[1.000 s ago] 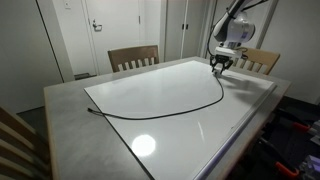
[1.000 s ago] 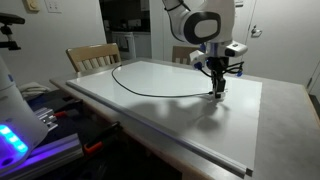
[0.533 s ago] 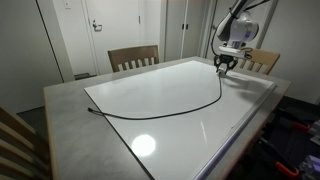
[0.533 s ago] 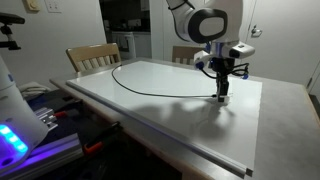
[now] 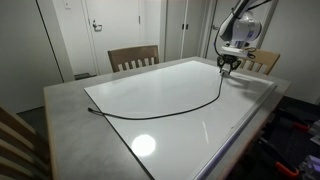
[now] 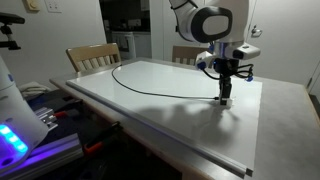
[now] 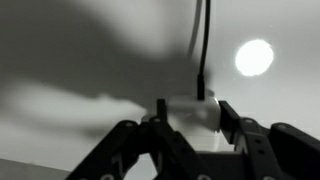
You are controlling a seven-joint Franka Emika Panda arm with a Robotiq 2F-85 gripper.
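My gripper holds the cable's white plug low between my fingertips, just above the flat board, so it should release the plug now.
A long black cable (image 5: 170, 112) lies in an arc across the white board (image 5: 150, 90) on the grey table. Its far end (image 5: 92, 111) rests near the board's corner. My gripper (image 5: 227, 66) stands upright over the other end, near the board's edge by the chair. In the wrist view the gripper (image 7: 190, 120) is shut on the cable's white plug (image 7: 192, 110), with the black cable (image 7: 203, 50) running away from it. In an exterior view the gripper (image 6: 226, 98) points straight down just above the board, and the cable (image 6: 150, 92) curves off behind it.
Wooden chairs (image 5: 133, 57) (image 5: 262, 60) stand at the table's far sides, and another chair (image 6: 90, 58) shows in an exterior view. A device with a blue light (image 6: 15, 135) sits off the table's near corner. The grey table rim (image 6: 200, 150) surrounds the board.
The gripper has carried the plug end sideways toward the board's edge, dragging the near part of the cable with it. The cable's far end has stayed put.
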